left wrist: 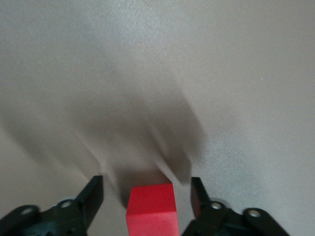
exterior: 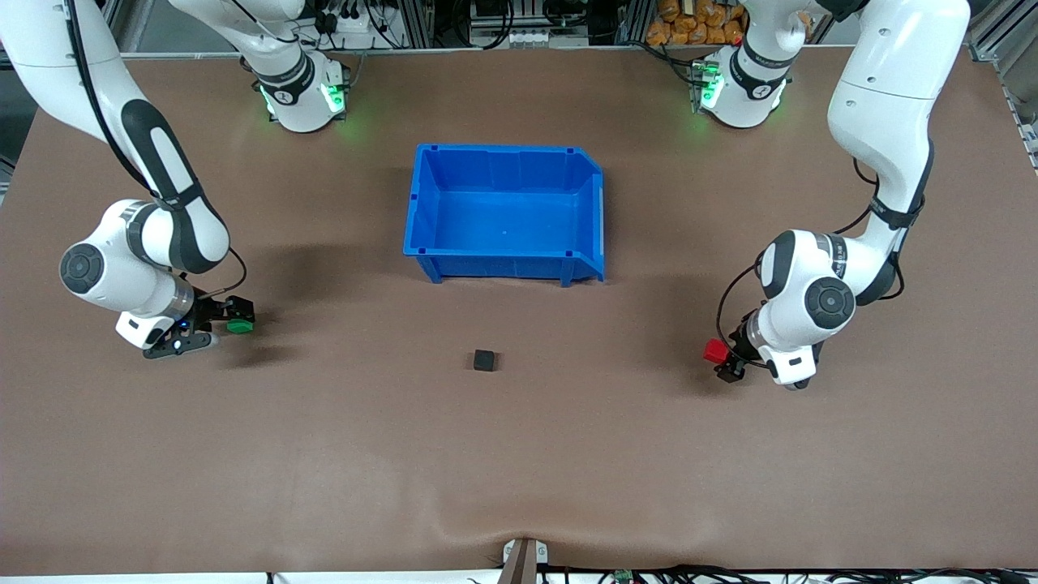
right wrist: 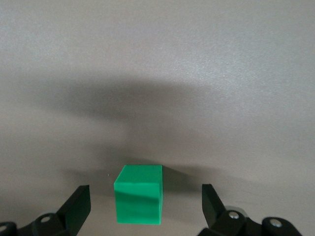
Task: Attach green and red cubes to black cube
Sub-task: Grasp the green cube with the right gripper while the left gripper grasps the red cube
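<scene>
The green cube (exterior: pixel 239 326) needs one side free to meet the black cube (exterior: pixel 485 360), so my right gripper needs to reach it and hold it by its opposite sides.
The black cube (exterior: pixel 485 360) sits alone on the brown table, nearer to the front camera than the blue bin. The green cube (exterior: pixel 239 326) (right wrist: pixel 139 200) rests on the table toward the right arm's end. My right gripper (exterior: pixel 231 318) (right wrist: pixel 145 189) is low around it, open, with a wide gap on each side. The red cube (exterior: pixel 715 350) (left wrist: pixel 151 209) lies toward the left arm's end. My left gripper (exterior: pixel 726 362) (left wrist: pixel 146 184) straddles it, open, its fingers (left wrist: pixel 92 196) close to the cube but apart from it.
An empty blue bin (exterior: pixel 423 207) stands mid-table, between the two arm bases and the black cube. The brown table cover (exterior: pixel 519 454) stretches bare toward the front camera, with a slight ripple near its front edge.
</scene>
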`<state>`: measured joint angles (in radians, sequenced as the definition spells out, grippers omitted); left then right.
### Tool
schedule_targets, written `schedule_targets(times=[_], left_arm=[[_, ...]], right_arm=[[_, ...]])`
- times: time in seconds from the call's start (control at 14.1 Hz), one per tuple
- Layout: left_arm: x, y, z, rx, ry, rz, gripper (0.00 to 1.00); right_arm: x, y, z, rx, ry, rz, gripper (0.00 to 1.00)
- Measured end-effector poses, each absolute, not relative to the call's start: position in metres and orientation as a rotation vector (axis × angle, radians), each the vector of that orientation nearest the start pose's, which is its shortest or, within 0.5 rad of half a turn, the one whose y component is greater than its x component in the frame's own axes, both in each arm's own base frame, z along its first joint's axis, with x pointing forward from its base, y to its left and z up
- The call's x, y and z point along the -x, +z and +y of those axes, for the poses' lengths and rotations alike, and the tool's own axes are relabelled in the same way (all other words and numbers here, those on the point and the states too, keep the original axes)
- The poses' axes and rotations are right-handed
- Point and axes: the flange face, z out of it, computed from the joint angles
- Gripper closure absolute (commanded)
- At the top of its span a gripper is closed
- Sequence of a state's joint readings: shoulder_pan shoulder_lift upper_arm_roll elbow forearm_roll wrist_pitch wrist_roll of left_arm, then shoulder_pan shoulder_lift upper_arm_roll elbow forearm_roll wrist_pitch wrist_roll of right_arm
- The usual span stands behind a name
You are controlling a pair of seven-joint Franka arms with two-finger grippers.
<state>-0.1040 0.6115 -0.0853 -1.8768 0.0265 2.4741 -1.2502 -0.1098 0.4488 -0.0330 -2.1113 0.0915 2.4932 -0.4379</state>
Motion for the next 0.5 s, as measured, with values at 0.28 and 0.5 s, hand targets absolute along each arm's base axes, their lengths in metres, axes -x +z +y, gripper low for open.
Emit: schedule_targets(times=[0.28,0.5], left_arm=[[-0.6227,0.1828,-0.1233,2.723,0.049,-1.602,0.62],[-0.6234,0.1838,-0.1246,2.719,0.047,-1.613,1.0]], right_arm=[[-0.5631,0.1865,-0.0777,3.056,0.116,-0.359,0.97],[-0.5586,0.1835,-0.0765,3.038,0.174,-0.369,1.0]])
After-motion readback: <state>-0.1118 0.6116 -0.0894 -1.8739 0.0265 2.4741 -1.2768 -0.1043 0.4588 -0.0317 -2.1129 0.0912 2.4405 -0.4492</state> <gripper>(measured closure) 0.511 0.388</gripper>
